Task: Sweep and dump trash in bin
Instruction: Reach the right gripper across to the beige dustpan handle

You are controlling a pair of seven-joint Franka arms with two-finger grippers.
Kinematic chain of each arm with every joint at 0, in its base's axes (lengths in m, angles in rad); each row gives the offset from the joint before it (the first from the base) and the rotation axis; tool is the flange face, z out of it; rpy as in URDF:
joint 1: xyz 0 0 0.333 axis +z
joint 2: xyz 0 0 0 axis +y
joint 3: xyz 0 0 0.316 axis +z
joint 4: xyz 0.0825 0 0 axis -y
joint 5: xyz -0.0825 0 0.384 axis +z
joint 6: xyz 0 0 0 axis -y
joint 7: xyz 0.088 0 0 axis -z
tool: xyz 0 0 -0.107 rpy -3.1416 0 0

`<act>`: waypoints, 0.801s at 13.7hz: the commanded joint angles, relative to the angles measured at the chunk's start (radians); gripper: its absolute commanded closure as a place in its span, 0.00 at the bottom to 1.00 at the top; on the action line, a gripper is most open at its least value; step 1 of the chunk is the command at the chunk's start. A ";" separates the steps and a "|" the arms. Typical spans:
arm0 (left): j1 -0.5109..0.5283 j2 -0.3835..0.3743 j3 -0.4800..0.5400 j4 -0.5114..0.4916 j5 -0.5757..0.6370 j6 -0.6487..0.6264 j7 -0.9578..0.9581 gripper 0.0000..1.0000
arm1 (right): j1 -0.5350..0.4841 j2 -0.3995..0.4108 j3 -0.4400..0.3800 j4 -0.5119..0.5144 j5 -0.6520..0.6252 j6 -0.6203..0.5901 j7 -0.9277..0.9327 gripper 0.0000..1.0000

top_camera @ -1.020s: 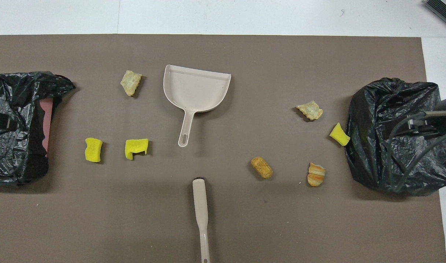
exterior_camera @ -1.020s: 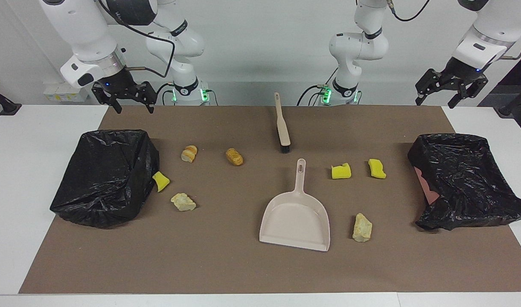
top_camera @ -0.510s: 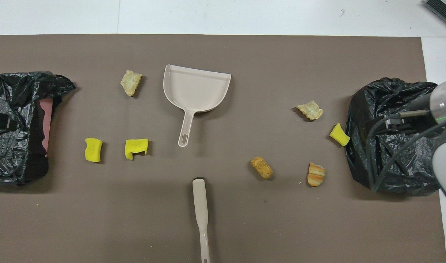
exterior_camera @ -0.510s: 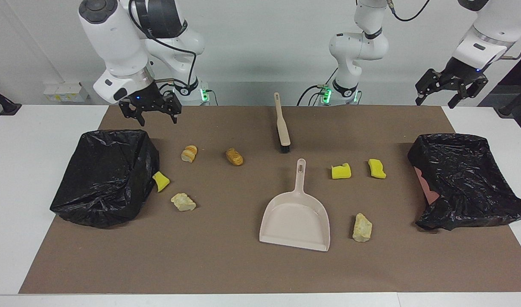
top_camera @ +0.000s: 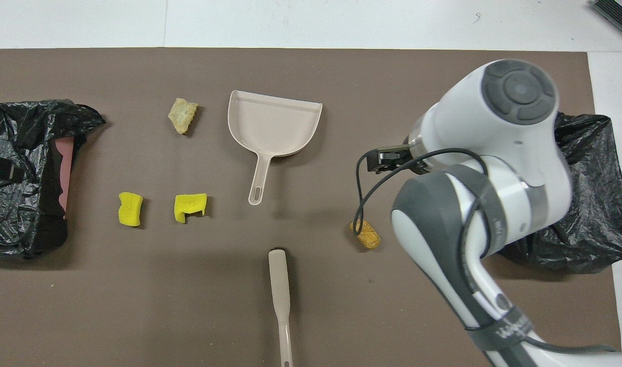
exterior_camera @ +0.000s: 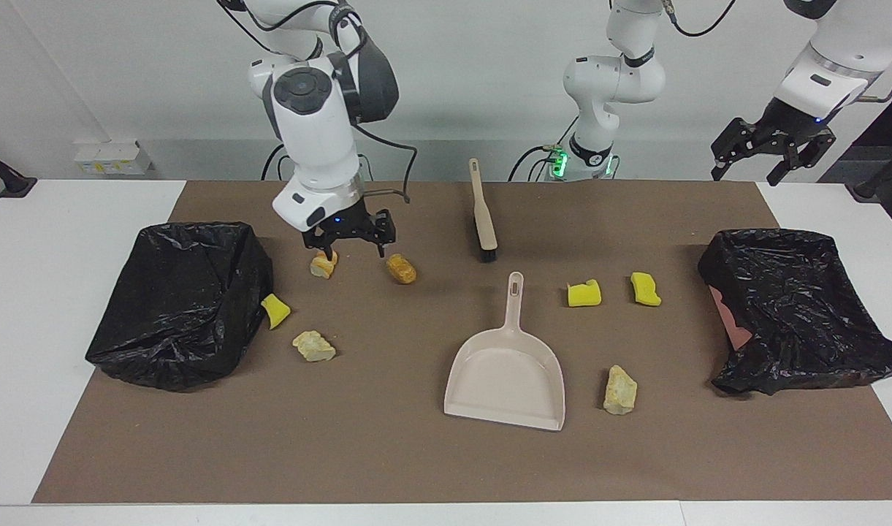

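Observation:
My right gripper should next grab the beige dustpan by its narrow handle, as its pan is too wide for the gripper's fingers.
Several trash lumps lie on the brown mat: yellow sponge chunks, bread pieces, and pale lumps. My right gripper hangs open high above the mat, farther from the robots than the two bread pieces, holding nothing. In the overhead view the right arm covers most nearby trash; only the brown bread piece shows there. A black-bagged bin stands at the right arm's end, another bin at the left arm's end. My left gripper waits open, raised near that bin.
The beige dustpan lies mid-mat, its handle pointing toward the robots. Nearer to the robots than the dustpan lies the beige brush, bristles toward it. White table borders the mat on all sides but the robots'.
The right arm swung from above the bin at its end toward the mat's middle and came partway down, beyond the two bread pieces as seen from the robots. The left arm stayed put.

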 commanded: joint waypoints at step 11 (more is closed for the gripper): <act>0.006 -0.013 -0.004 -0.016 0.010 0.001 0.005 0.00 | 0.286 0.507 -0.014 0.418 -0.012 0.218 0.441 0.00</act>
